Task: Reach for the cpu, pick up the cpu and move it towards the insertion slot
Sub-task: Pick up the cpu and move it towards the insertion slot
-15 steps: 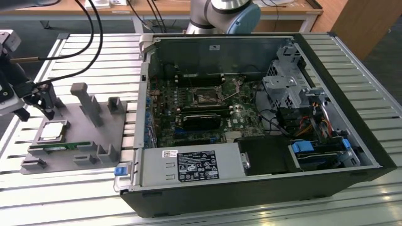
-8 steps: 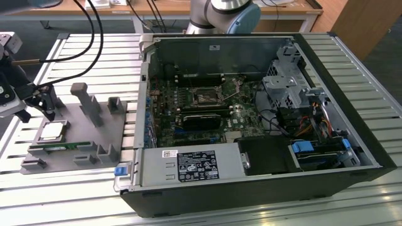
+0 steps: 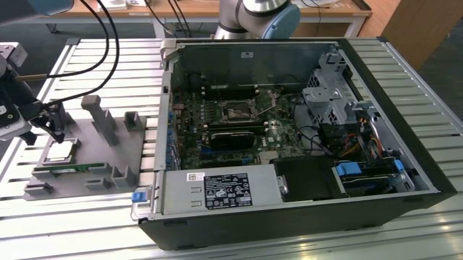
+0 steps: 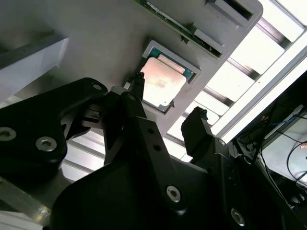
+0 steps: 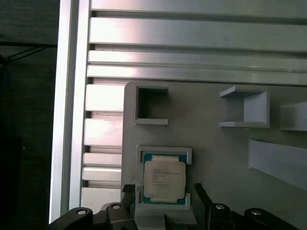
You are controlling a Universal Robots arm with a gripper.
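Observation:
My gripper grabs the cpu (image 3: 60, 152) by its open side edges next, between the holder's raised brackets, since these brackets wrap around two ends of the cpu.
The cpu (image 3: 60, 152), a flat square chip with a silvery top, lies in a shallow pocket of the grey holder block (image 3: 108, 157) at the exterior view's left. My gripper (image 3: 47, 135) hangs just above it, open. In both wrist views the two black fingers stand apart on either side of the cpu (image 5: 164, 179) (image 4: 163, 81), with nothing held between them; the gripper (image 5: 164, 192) (image 4: 168, 103) does not touch the chip. The insertion slot (image 3: 237, 112), a square socket with a metal frame and dark centre, sits on the motherboard inside the open computer case.
A green memory stick (image 3: 69, 169) lies in the holder block beside the cpu. Grey posts (image 3: 97, 116) rise from the block. The open computer case (image 3: 405, 135) has tall walls, drive cages and cables. Black cables (image 3: 108, 49) hang over the slatted aluminium table (image 3: 108, 59).

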